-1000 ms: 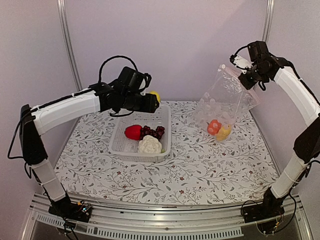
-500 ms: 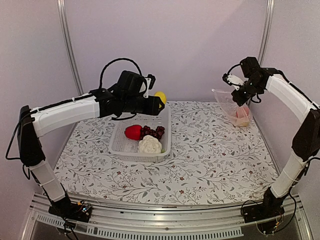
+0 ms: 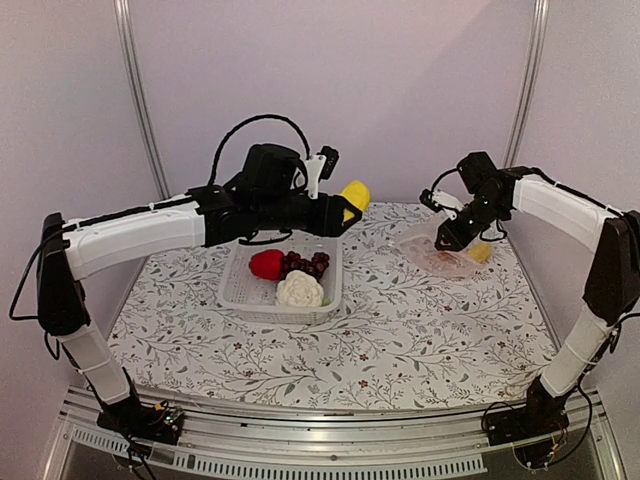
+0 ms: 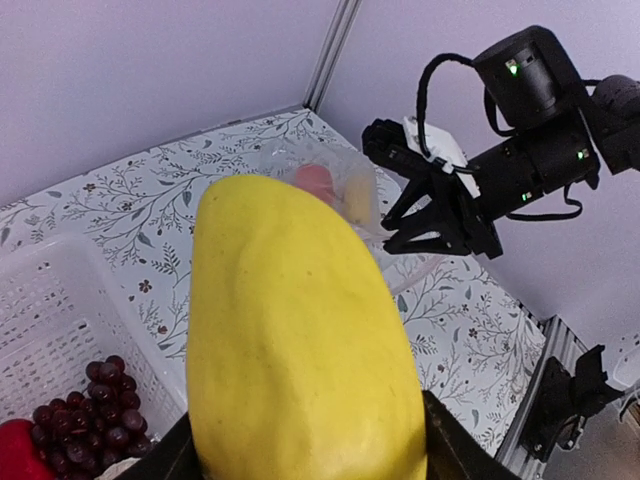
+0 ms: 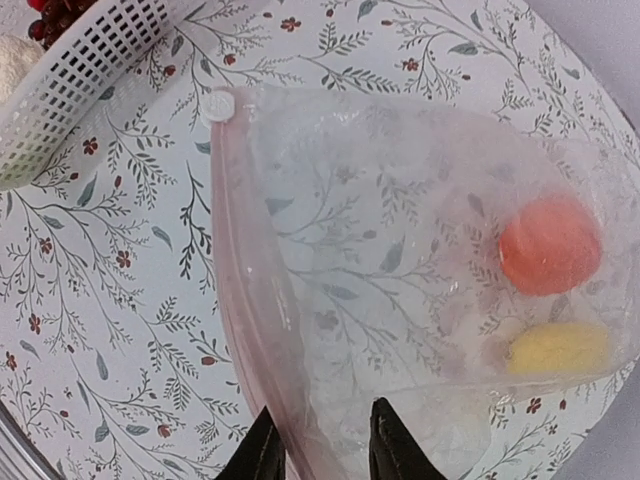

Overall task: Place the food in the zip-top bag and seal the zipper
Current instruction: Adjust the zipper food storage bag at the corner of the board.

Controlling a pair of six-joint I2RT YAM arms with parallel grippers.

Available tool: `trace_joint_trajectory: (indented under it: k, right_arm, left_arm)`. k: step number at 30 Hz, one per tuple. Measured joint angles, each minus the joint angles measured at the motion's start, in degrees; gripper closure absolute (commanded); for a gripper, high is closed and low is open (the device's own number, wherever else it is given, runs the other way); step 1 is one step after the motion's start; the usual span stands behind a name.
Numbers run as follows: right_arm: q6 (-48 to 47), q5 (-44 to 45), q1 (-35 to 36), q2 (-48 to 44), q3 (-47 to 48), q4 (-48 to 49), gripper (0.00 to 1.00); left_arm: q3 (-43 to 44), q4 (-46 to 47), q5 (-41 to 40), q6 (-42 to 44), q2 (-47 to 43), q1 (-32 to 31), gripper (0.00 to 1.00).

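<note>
The zip-top bag needs its opening lifted open so the food can go in. My right gripper should next grab the bag by its pinkish zipper edge (image 5: 288, 434), away from the white end.
My left gripper (image 3: 338, 210) is shut on a smooth yellow food piece (image 4: 300, 320), held in the air to the right of the basket. The clear zip-top bag (image 5: 400, 250) lies flat on the table at the back right, with a red-orange piece (image 5: 550, 245) and a yellow piece (image 5: 560, 348) inside. Its pinkish zipper (image 5: 240, 270) runs along the left edge. My right gripper (image 5: 325, 445) stands open just above the bag (image 3: 435, 255), one fingertip on each side of the zipper strip. Red fruit (image 3: 266, 264), grapes (image 3: 305, 264) and cauliflower (image 3: 300, 290) lie in the basket.
The white slotted basket (image 3: 240, 290) stands at mid-table left of the bag; its corner (image 5: 90, 70) shows in the right wrist view. Purple walls and metal posts close the back and sides. The flowered tablecloth (image 3: 400, 340) covers the table.
The right arm has brought the hanging bag down flat onto the table and its jaws have parted. The left arm has carried the yellow piece to the right, toward the bag.
</note>
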Motion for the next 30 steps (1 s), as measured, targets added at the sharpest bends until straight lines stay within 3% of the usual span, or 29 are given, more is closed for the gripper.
trace_joint_trajectory:
  k: [4,10,20,30]
  right_arm:
    - [-1.31,-0.22,0.57,-3.63,-10.88,4.17,0.59]
    - [-2.67,4.17,3.28,-9.97,-22.8,11.17,0.61]
    - [-4.55,11.17,6.8,-14.34,-28.85,20.55,0.49]
    - [-5.81,19.82,13.29,-11.58,-32.04,27.15,0.48]
  left_arm:
    - [-1.18,1.09,0.15,-0.02,0.0,0.0,0.54]
    - [-2.4,2.25,0.13,-0.59,0.0,-0.02,0.54]
    - [-3.91,3.39,-0.02,-2.01,0.0,-0.24,0.54]
    - [-5.2,3.93,-1.07,-2.58,0.0,-0.33,0.54]
